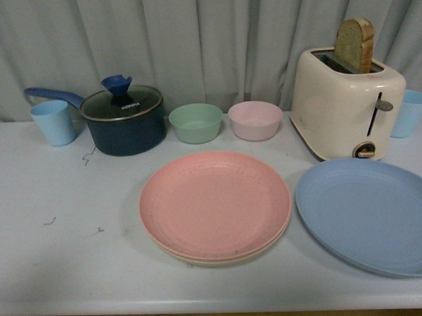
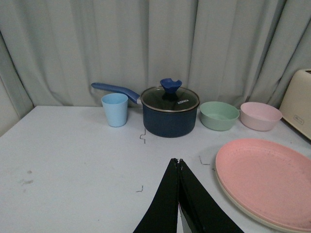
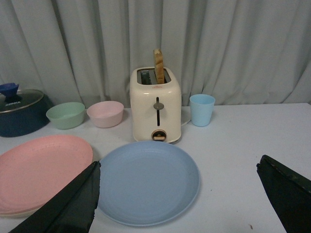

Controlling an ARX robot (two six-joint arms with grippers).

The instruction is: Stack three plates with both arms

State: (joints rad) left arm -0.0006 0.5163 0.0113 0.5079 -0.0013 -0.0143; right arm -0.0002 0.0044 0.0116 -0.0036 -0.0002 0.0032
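Note:
The robot's right gripper will next take the light blue plate by its rim, so that it can stack the light blue plate (image 1: 373,214) onto the pink plate (image 1: 215,202).
The pink plate (image 1: 215,202) lies on the beige plate (image 1: 202,258), whose rim shows under its near edge, at the table's middle. The light blue plate (image 1: 373,214) lies alone to their right, in front of the toaster. No arm shows in the front view. In the left wrist view my left gripper (image 2: 178,162) is shut and empty above the table, left of the pink plate (image 2: 269,179). In the right wrist view my right gripper (image 3: 179,170) is open wide, with the light blue plate (image 3: 146,180) between and beyond its fingers and the pink plate (image 3: 41,170) off to one side.
At the back stand a light blue cup (image 1: 53,122), a dark blue pot with glass lid (image 1: 122,120), a green bowl (image 1: 196,123), a pink bowl (image 1: 255,120), a cream toaster (image 1: 346,105) holding bread, and another blue cup (image 1: 410,112). Grey curtain behind.

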